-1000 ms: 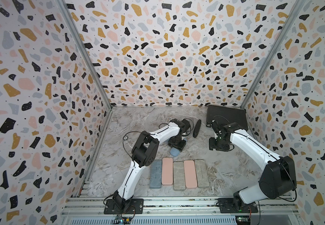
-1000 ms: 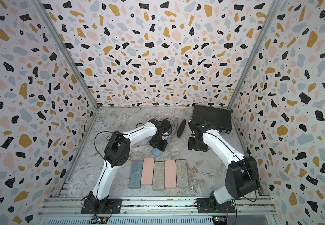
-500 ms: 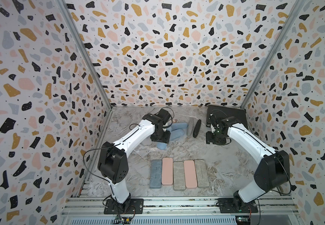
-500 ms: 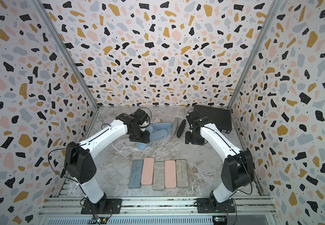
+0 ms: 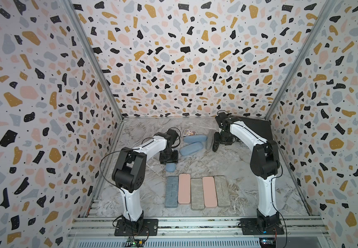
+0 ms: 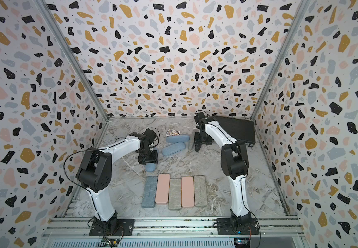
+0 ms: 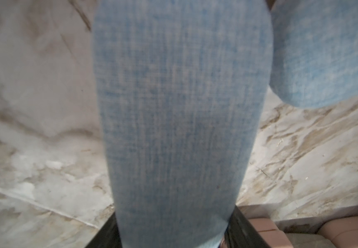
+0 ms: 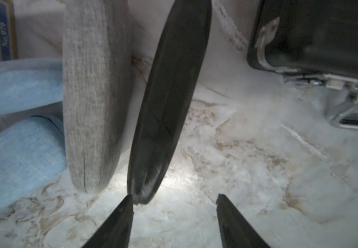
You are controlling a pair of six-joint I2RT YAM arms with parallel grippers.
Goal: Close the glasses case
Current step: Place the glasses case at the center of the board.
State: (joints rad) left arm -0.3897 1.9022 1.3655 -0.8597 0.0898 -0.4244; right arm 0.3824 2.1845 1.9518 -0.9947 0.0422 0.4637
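The robot's right gripper next needs to grab the black case around its middle, on either side of the case's seam, and that will let it lift the case and carry it away.
My left gripper is shut on a light blue fabric glasses case. The case's end sticks out from under the gripper toward the front, and whether its lid is open I cannot tell. Behind it lie two more blue cases, a grey case and a black case. The black case's near end shows a slight split along its seam. My right gripper is open above the black case's near end.
Several flat cases in blue-grey, pink and grey lie side by side in a row at the front. A black box with a metal latch fills the back right corner. A small card box lies near the back wall.
My left gripper has moved left, carrying the blue case with it. My right gripper has shifted left and back, up to the black case.
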